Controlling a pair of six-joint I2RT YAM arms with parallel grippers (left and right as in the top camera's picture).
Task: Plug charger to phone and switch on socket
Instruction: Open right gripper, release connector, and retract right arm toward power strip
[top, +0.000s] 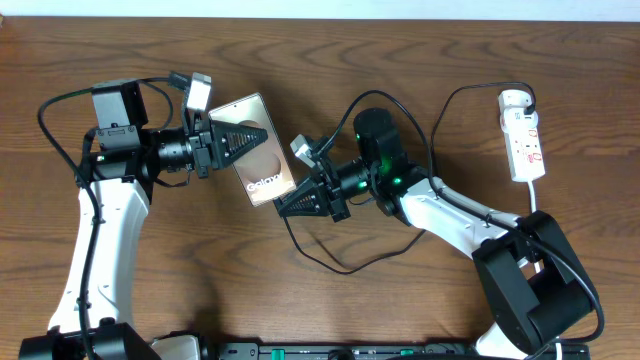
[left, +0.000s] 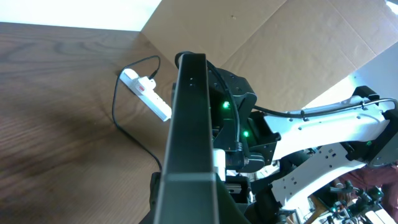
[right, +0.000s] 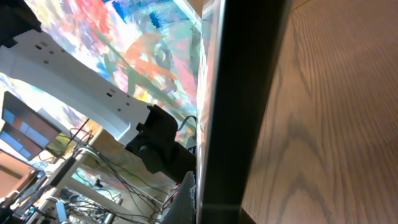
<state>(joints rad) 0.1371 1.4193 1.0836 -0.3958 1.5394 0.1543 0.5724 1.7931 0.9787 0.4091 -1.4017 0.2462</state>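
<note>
The charger would remain plugged in if my right gripper opened now, as my fingers meet the phone's lower edge (top: 268, 201) with the black cable (top: 288, 229) behind. It is time to open.
The bronze phone (top: 258, 150) with white "Galaxy" lettering is held off the table between both arms. My left gripper (top: 222, 140) is shut on its upper left part. My right gripper (top: 300, 203) is closed on the charger's plug at the phone's lower right end. In both wrist views the phone shows edge-on between the jaws, in the left wrist view (left: 189, 124) and the right wrist view (right: 242, 106). The thin black charger (top: 330, 266) loops over the table from the white socket (top: 524, 135) to my right gripper. Its plug tip is hidden by the fingers. The socket also shows in the left wrist view (left: 146, 93).
The wooden table (top: 330, 60) carries the charger's loop in front of the right arm. The socket lies at the far right with its white cord (top: 533, 195) running toward the right arm's base. A cardboard panel (left: 273, 31) stands beyond the table.
</note>
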